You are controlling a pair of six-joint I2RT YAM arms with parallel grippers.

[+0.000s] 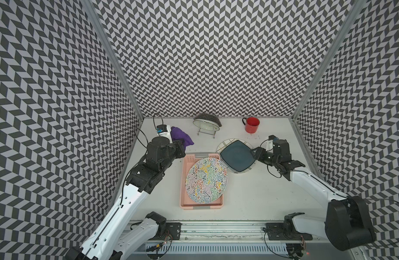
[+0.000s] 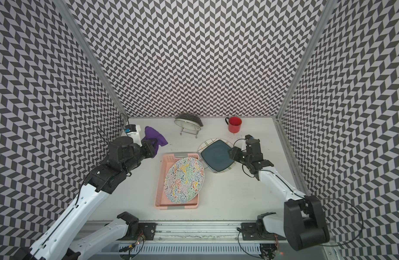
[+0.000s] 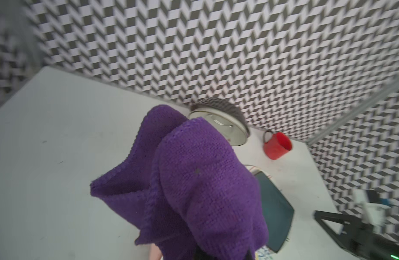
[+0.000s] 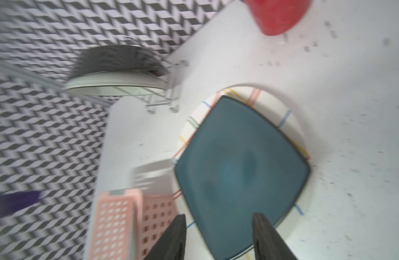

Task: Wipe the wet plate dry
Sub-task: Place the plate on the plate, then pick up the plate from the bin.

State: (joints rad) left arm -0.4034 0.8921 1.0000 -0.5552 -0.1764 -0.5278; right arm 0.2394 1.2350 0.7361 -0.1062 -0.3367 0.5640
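Note:
The right gripper will next take hold of the squiggle plate by its rim nearest the teal plate, so both sides of the squiggle plate stay free for wiping.
A dark teal square plate [image 1: 238, 155] [image 2: 216, 155] [image 4: 239, 168] lies on a white round plate with coloured stripes [image 1: 225, 144] [image 4: 273, 103]. Left of them, a round plate with a multicoloured squiggle pattern [image 1: 206, 180] [image 2: 184, 180] leans in a pink tray [image 1: 189, 158] [image 2: 169, 158]. I cannot tell which plate is wet. My right gripper [image 1: 256, 154] [image 4: 218, 216] stands open at the teal plate's right corner and grips nothing. My left gripper [image 1: 181, 144] [image 2: 154, 144] is shut on a purple cloth [image 1: 180, 136] [image 3: 194, 180], held up at the back left; the cloth hides its fingers in the left wrist view.
A red mug [image 1: 252, 125] [image 2: 234, 124] stands at the back right. A wire rack holding a pale dish and a dark woven piece [image 1: 207, 122] [image 2: 188, 122] stands at the back centre. Patterned walls close in the left, back and right sides.

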